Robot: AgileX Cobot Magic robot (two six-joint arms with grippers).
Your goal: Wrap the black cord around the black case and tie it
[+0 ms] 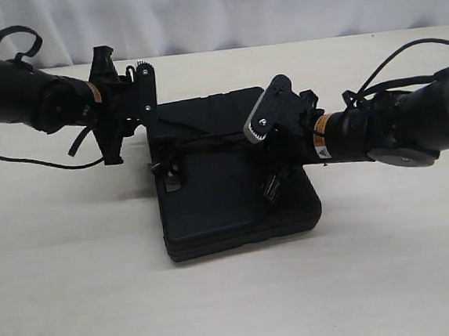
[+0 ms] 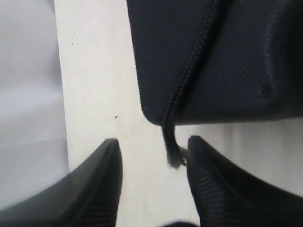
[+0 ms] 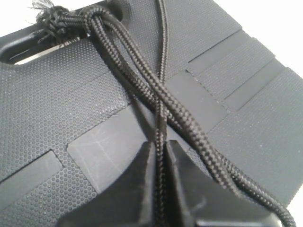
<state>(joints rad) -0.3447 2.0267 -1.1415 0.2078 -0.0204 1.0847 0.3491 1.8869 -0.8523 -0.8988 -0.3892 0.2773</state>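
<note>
I will next grab the black cord by its fuzzy end (image 2: 174,155) with my left gripper, to wrap the cord around the case (image 2: 236,61) and tie it.
The black case (image 1: 226,183) lies flat mid-table. The black cord (image 1: 206,138) crosses its top. In the right wrist view the cord's (image 3: 142,75) doubled strands pass through the handle cut-out (image 3: 19,47), beside a frayed knot (image 3: 47,14). My right gripper (image 3: 160,144) is shut on one strand just above the case's (image 3: 71,99) lid; outside, it (image 1: 272,189) hangs over the case's right half. My left gripper (image 2: 151,142) is open over the table by a case corner (image 2: 156,113). A fuzzy cord end (image 2: 174,158) hangs off the edge, close to one finger (image 2: 213,179).
The beige table (image 1: 78,291) stretches all round the case. A white cloth backdrop (image 1: 211,12) closes the far side. A thin robot cable (image 1: 19,162) hangs in the air below the left arm. The left gripper (image 1: 148,120) sits at the case's far left corner.
</note>
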